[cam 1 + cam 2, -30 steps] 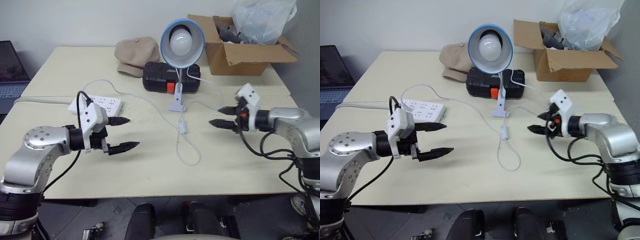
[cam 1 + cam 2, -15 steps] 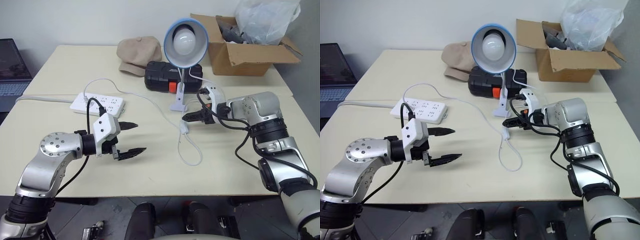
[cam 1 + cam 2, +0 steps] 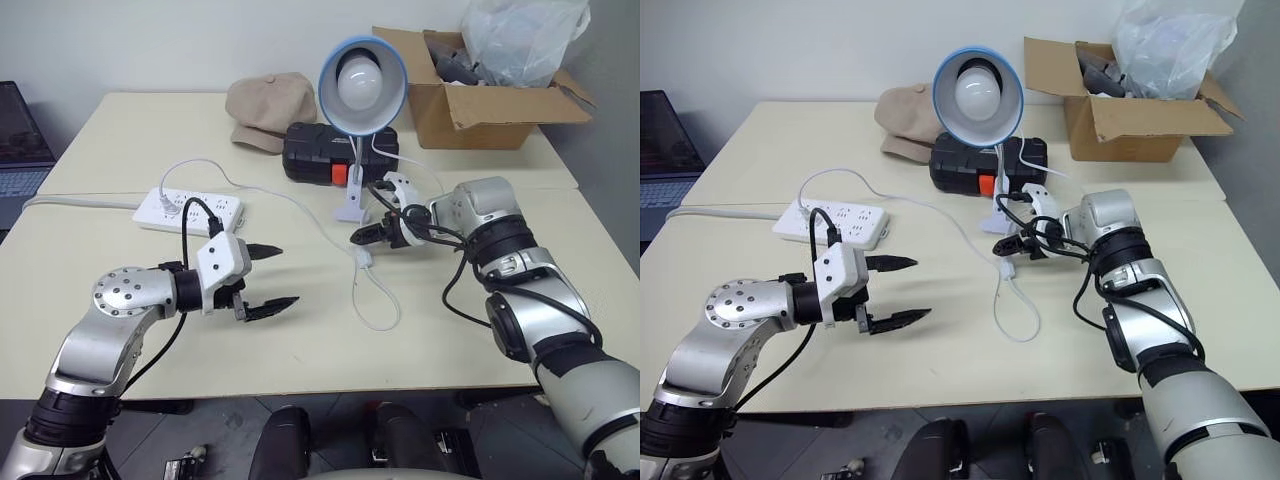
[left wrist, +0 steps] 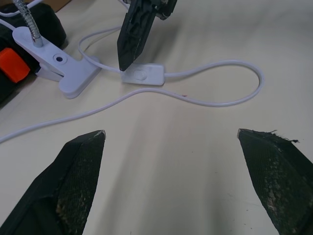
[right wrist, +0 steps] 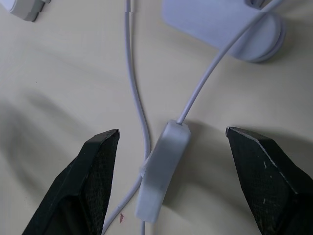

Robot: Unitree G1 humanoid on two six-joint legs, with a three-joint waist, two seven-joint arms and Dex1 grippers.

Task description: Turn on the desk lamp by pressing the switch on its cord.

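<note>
My fingertips reach down on either side of the white switch (image 3: 362, 258), so it is time for my right gripper to close. Closing now would catch the switch.
The desk lamp (image 3: 362, 85) stands on its white clip base (image 3: 352, 210) at the table's middle, its blue shade facing me and the bulb unlit. Its thin white cord (image 3: 385, 310) runs toward me in a loop, with the small white switch (image 3: 362, 258) on it. My right gripper (image 3: 372, 234) is open just over the switch (image 5: 161, 169), straddling it, one fingertip (image 4: 123, 63) close by the switch's (image 4: 143, 76) end; I cannot tell if it touches. My left gripper (image 3: 285, 275) hovers open and empty to the left of the loop.
A white power strip (image 3: 190, 210) lies at the left with its cable. Behind the lamp are a black case (image 3: 330, 155) and a beige cap (image 3: 268, 105). A cardboard box (image 3: 480, 110) with a plastic bag (image 3: 520, 40) stands back right. A laptop (image 3: 20, 140) is at the left edge.
My right gripper has swung left from the table's right side, dropped and rolled until it stands over the switch. My left gripper has stayed about where it was, still open.
</note>
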